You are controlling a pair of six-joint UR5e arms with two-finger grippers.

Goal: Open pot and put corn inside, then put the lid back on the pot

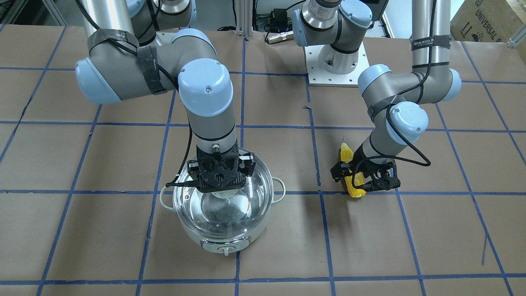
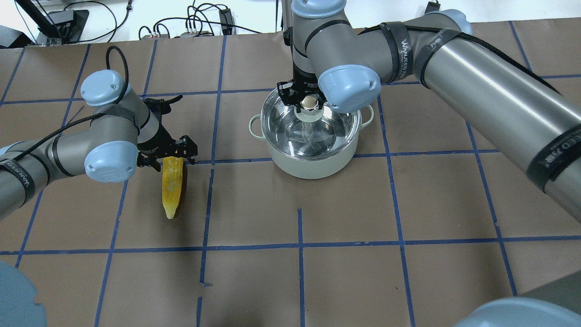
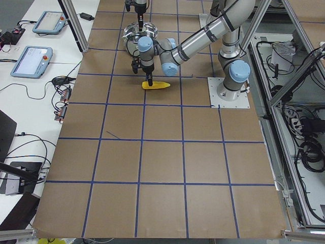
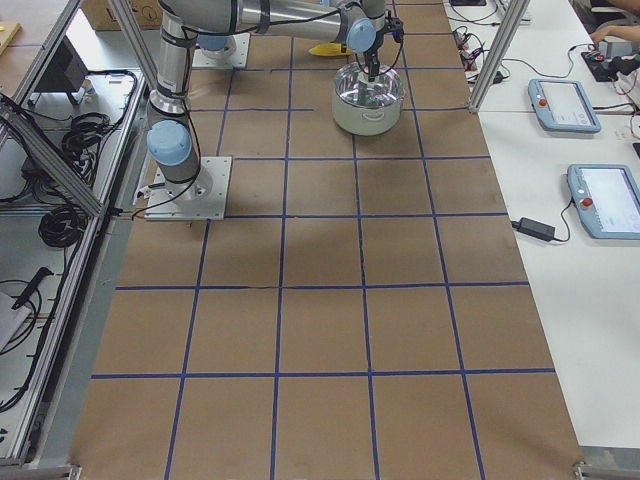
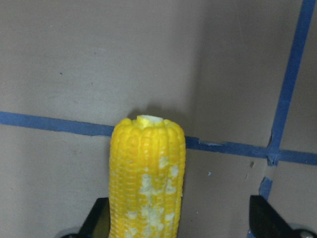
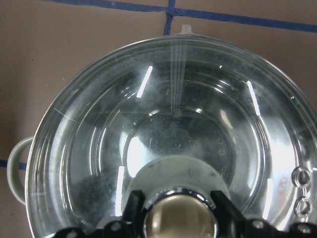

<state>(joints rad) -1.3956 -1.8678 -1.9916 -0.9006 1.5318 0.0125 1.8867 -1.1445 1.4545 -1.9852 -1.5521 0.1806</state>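
The corn has to drop into the pot (image 1: 224, 232), so I should next grab the corn (image 1: 356, 190) around its middle with my left gripper.
The pot (image 2: 313, 165) stands on the table with the lid (image 2: 313, 131) resting on it. My right gripper (image 2: 308, 102) reaches down from above. In the right wrist view its fingers (image 6: 133, 206) press both sides of the lid's knob (image 6: 181, 220), shut on it. The corn (image 2: 172, 186) lies flat on the table to the pot's left, pointed end toward the robot. My left gripper (image 2: 171, 156) is open and straddles the corn's blunt end (image 5: 147, 173). Its left finger is at the cob and its right finger (image 5: 265, 215) stands well clear.
The brown paper table carries a blue tape grid. The left arm's base plate (image 1: 335, 61) is bolted at the robot's side. Control tablets (image 4: 565, 105) and cables lie on the white benches along the table's side across from the robot.
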